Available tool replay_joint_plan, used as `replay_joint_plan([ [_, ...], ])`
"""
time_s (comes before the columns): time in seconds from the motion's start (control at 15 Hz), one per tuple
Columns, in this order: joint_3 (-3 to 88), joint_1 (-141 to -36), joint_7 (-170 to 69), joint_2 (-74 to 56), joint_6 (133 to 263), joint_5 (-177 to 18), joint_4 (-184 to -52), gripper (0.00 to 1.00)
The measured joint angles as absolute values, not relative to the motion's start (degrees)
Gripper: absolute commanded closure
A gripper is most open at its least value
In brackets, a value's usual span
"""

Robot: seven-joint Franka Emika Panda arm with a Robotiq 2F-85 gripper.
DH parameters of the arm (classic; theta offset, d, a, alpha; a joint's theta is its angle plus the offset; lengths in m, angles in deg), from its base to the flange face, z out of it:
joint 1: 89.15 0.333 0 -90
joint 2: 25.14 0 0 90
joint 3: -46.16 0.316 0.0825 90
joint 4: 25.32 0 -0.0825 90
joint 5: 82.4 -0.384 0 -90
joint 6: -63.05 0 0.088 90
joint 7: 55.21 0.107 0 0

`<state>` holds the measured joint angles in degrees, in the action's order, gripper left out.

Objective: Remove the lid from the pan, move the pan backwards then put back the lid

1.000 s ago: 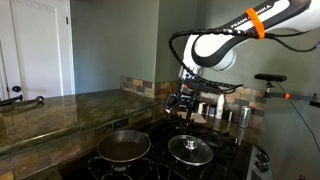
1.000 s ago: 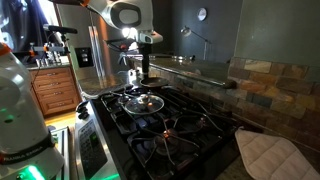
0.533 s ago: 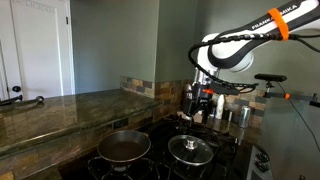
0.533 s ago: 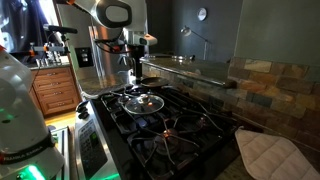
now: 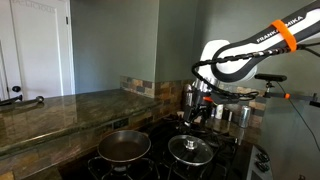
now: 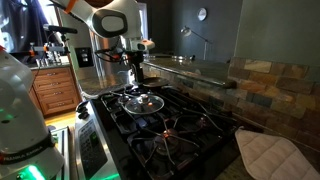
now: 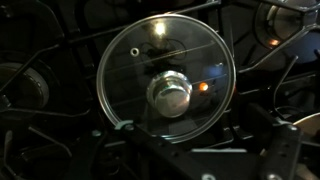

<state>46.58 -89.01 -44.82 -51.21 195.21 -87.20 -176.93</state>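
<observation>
Next, my gripper grabs the glass lid (image 5: 190, 150) by its central knob from above to put it back on the pan. This keeps the lid flat and the lid's rim free.
The glass lid (image 5: 190, 150) with its central knob lies on a stove burner, beside the pan and apart from it. The dark pan (image 5: 122, 147) sits uncovered on the neighbouring burner. The lid also shows in an exterior view (image 6: 143, 101) and fills the wrist view (image 7: 167, 75), flat on the grate, knob (image 7: 170, 92) up. My gripper (image 5: 203, 108) hangs open and empty above and behind the lid, also seen in an exterior view (image 6: 133, 70). In the wrist view its dark fingers (image 7: 285, 150) stand wide apart at the bottom edge. The pan is clear in an exterior view.
Steel canisters (image 5: 228, 113) stand on the counter behind the stove, near the gripper. A stone counter (image 5: 60, 110) runs along one side. A quilted pot holder (image 6: 268, 155) lies by the stove's near corner. The black grates (image 6: 185, 130) cover the other burners.
The arm has moved sideways and a little down over the stove, rightward in one exterior view and leftward in the other. The lid and pan have not moved.
</observation>
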Motion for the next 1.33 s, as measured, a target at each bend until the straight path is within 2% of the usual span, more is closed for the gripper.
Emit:
replay_joint_plan([
  [1.33, 46.6, -90.6, -44.8, -45.3, 203.3, -85.8, -179.9, 0.00],
])
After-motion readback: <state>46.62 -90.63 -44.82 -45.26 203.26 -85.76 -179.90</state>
